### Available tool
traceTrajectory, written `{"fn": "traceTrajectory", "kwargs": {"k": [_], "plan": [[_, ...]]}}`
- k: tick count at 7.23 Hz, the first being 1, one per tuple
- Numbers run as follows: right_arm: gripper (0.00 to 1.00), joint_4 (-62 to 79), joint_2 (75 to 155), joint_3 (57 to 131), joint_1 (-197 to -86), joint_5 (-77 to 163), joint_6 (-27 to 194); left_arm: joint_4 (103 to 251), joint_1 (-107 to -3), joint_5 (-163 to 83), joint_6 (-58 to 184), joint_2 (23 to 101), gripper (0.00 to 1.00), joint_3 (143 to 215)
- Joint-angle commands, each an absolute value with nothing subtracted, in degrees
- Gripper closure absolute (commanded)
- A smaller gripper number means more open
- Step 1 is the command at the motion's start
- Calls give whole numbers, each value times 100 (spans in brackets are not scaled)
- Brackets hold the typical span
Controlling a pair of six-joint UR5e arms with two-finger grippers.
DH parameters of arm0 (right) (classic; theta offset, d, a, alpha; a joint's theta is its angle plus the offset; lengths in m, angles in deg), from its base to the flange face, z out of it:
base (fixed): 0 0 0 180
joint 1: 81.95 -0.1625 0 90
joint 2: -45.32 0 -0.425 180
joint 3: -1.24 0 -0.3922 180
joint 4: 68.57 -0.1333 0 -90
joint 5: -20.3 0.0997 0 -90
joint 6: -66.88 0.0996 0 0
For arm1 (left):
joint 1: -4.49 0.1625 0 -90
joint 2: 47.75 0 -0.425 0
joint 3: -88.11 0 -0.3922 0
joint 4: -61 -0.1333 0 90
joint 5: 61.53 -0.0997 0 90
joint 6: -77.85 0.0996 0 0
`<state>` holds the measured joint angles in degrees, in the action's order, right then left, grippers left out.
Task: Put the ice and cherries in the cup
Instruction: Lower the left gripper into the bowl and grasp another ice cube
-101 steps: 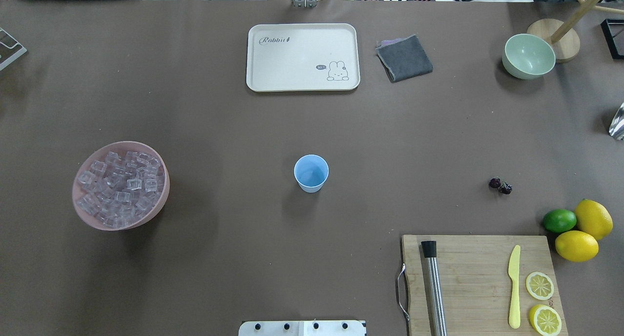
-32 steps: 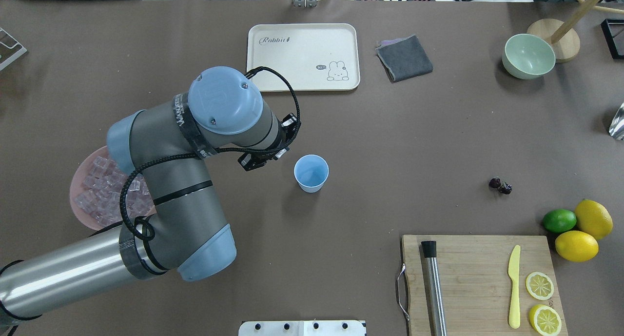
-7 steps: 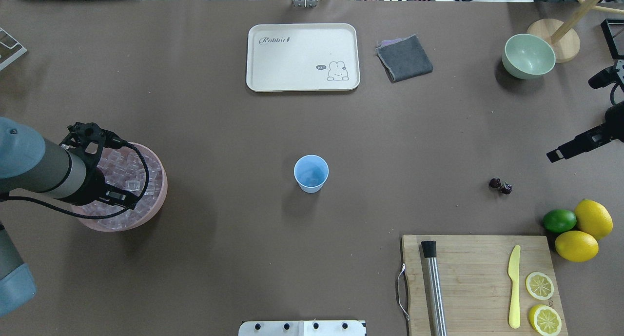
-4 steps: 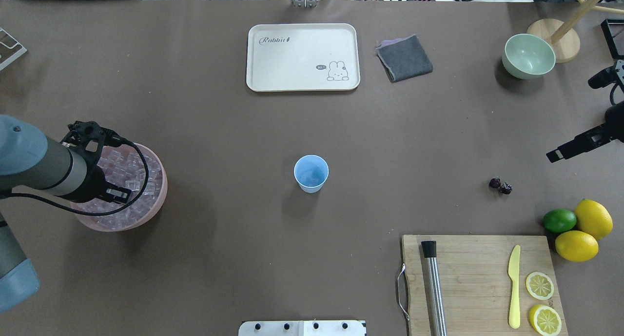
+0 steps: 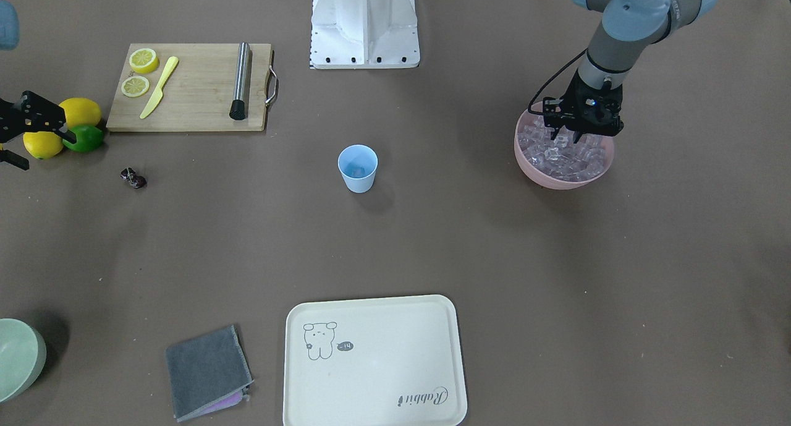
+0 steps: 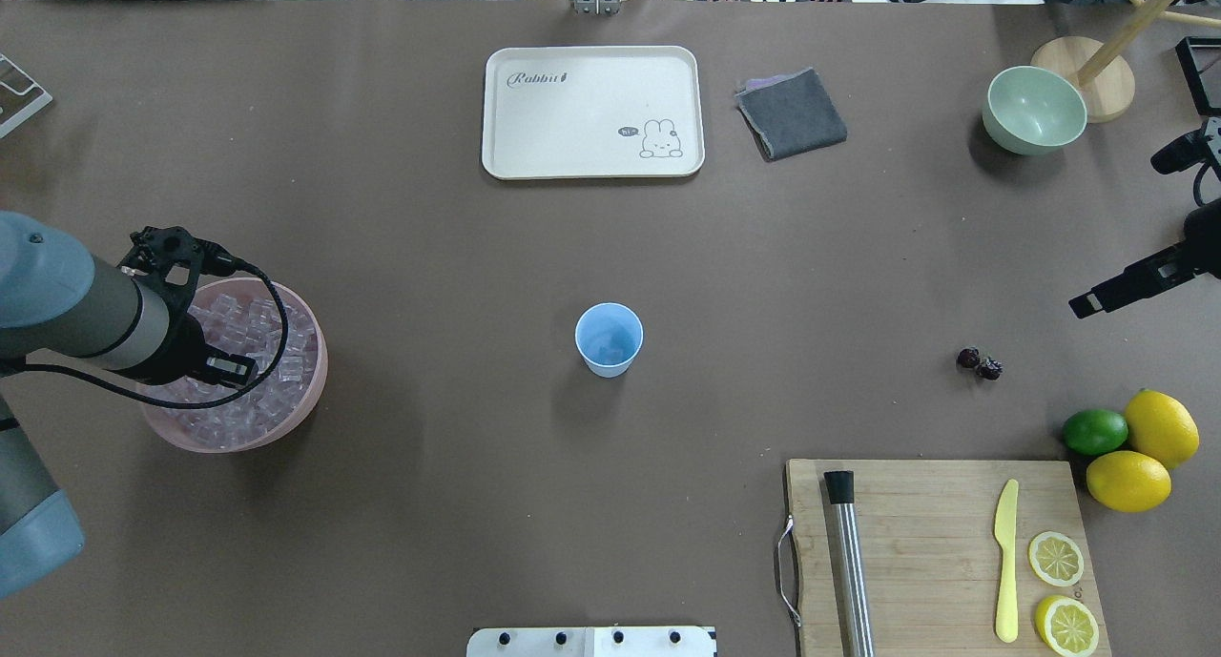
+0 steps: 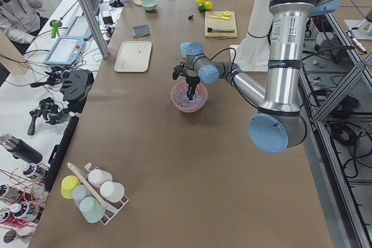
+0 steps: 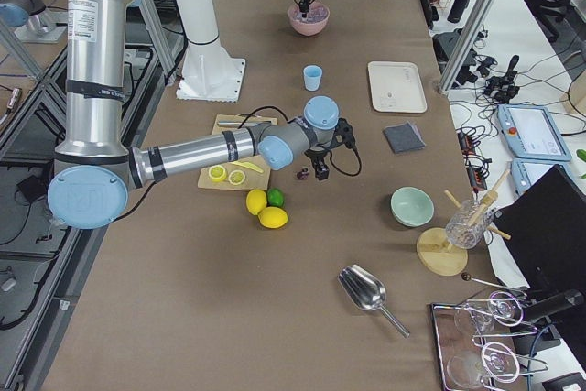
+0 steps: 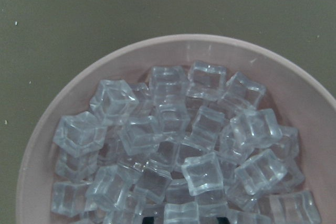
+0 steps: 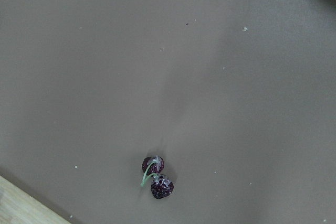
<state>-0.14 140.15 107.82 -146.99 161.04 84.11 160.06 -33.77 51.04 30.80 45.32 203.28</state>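
The left gripper picks up the clear ice cube by its opposite sides next, to put ice in the cup (image 5: 357, 166).
The pale blue cup (image 6: 609, 338) stands upright mid-table, also in the front view (image 5: 358, 167); something clear lies at its bottom. The ice (image 9: 173, 145) fills the pink bowl (image 6: 315, 382) at the left. My left gripper (image 5: 571, 138) points down into the ice, open, with its dark fingertips (image 9: 152, 215) apart around a cube at the bottom edge of the left wrist view. The cherries (image 6: 980, 362) lie on the table at the right, also in the right wrist view (image 10: 156, 178). My right gripper (image 8: 320, 175) hovers beside them, open and empty.
A cutting board (image 6: 925, 533) with a metal rod (image 6: 849, 562), a yellow knife (image 6: 1006, 562) and lemon halves lies front right. A lime (image 6: 1095, 431) and two lemons (image 6: 1159, 428) lie beside it. A cream tray (image 6: 591, 112), grey cloth (image 6: 792, 113) and green bowl (image 6: 1035, 109) stand at the back.
The left arm, beside the cup 4.4 s ago, is back over the ice bowl and has shifted slightly over the last second. The right arm has come in at the right edge and holds still.
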Motion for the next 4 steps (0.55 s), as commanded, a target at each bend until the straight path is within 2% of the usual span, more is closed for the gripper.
{"fn": "traceTrajectory", "kwargs": {"k": [1,3,4], "plan": [[1,-20,14033,10802,-14699,16128,8420,16066,-3366,5105,3048,4594,45,20219],[1,-20,14085,10872,-14707,16137,8428,16066,-3357,5105,3048,4586,48,20175],[1,-20,14094,10881,-14708,16145,8429,16066,-3357,5105,3048,4559,57,20175]]}}
